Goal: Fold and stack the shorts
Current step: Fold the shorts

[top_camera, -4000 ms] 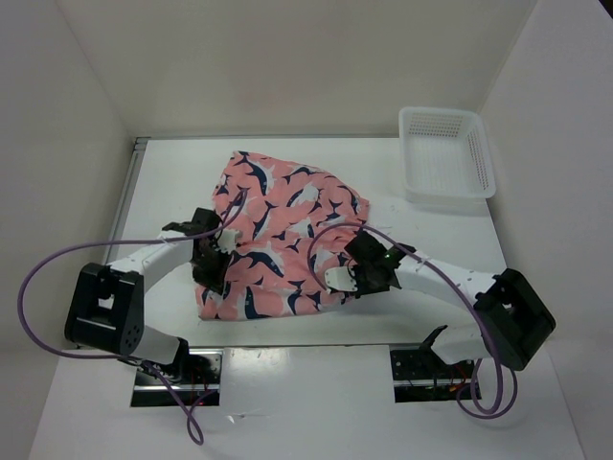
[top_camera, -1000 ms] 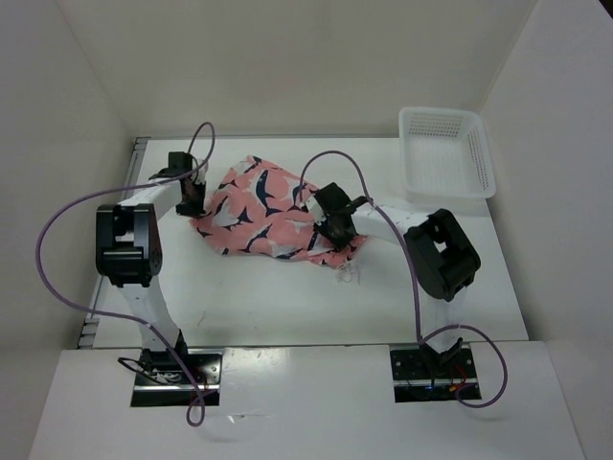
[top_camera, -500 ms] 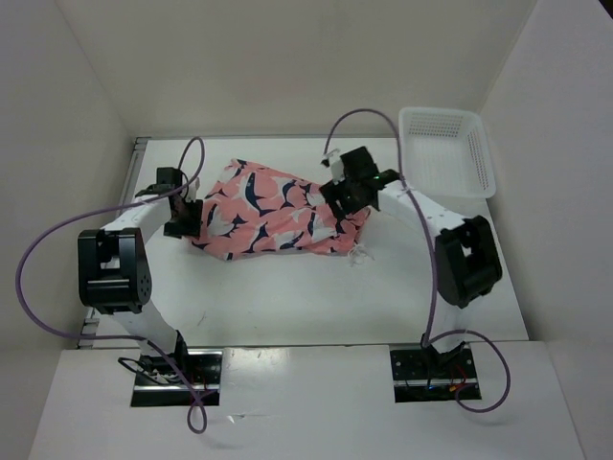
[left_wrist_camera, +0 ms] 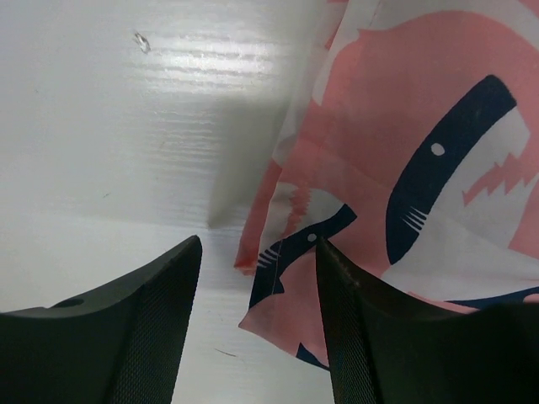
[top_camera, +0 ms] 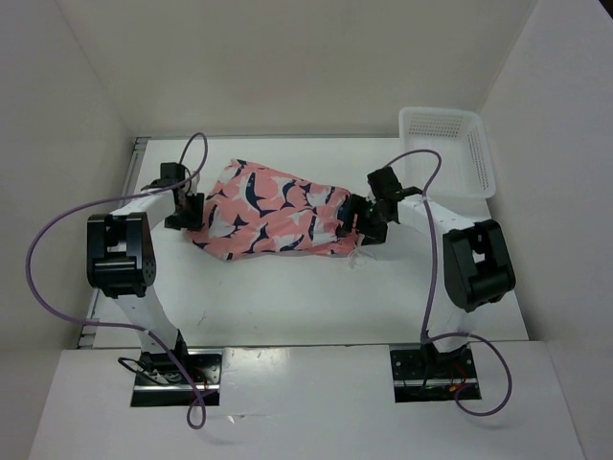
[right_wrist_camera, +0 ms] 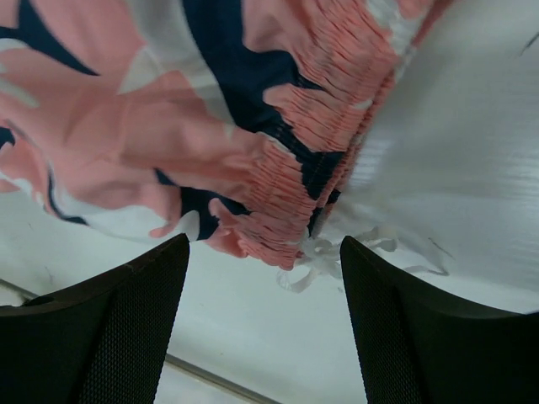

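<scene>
I should next pick up the shorts [top_camera: 273, 218] with my right gripper by the gathered waistband's corner [top_camera: 348, 248] beside the white drawstring, to fold that end of the shorts over.
The salmon-pink shorts [top_camera: 273, 218] with navy-and-white shark shapes lie folded in a long bundle across the table's middle. My left gripper [top_camera: 190, 213] stands open at the bundle's left end; in the left wrist view a cloth corner [left_wrist_camera: 286, 316] lies loose between the fingers, which do not pinch it. My right gripper [top_camera: 362, 226] stands open at the right end. In the right wrist view the gathered waistband [right_wrist_camera: 324, 135] and the white drawstring [right_wrist_camera: 354, 248] lie just ahead of the spread fingers [right_wrist_camera: 126, 328], free of them.
A white mesh basket [top_camera: 445, 153] stands at the back right corner, close to the right arm. The white table [top_camera: 287, 297] is walled on the left, back and right. Purple cables loop above both arms.
Both grippers have opened and let go of the shorts. The right gripper rose and moved to the waistband end. The bundle has settled flatter on the table.
</scene>
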### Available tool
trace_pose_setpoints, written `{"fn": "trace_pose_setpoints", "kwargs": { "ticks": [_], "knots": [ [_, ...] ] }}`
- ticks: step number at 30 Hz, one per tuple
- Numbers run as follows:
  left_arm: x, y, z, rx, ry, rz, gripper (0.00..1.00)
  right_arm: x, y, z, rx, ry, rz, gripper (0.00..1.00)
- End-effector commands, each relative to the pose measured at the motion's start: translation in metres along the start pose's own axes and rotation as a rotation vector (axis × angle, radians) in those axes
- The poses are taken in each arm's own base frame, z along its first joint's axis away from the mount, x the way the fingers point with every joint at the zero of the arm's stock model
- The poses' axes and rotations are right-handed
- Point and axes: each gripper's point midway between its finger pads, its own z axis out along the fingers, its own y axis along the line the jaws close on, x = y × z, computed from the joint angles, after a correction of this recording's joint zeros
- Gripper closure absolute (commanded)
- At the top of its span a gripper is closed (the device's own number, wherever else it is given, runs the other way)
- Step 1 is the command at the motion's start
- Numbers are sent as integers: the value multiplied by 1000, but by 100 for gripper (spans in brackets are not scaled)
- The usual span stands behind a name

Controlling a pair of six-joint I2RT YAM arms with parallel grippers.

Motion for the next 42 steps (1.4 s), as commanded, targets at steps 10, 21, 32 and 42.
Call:
{"fn": "trace_pose_setpoints", "kwargs": {
  "ticks": [10,21,32,42],
  "knots": [
    [44,1,15,-9,116,6,56,28,-3,44,-44,163,203,26],
    [58,-3,7,11,138,6,93,0,16,32,-140,89,60,95],
    [32,-31,-58,173,25,7,40,-49,-13,-40,-122,-76,-295,100],
    [-25,-118,-49,333,-72,181,30,-130,-43,-93,226,-330,-575,100]
  ]
}}
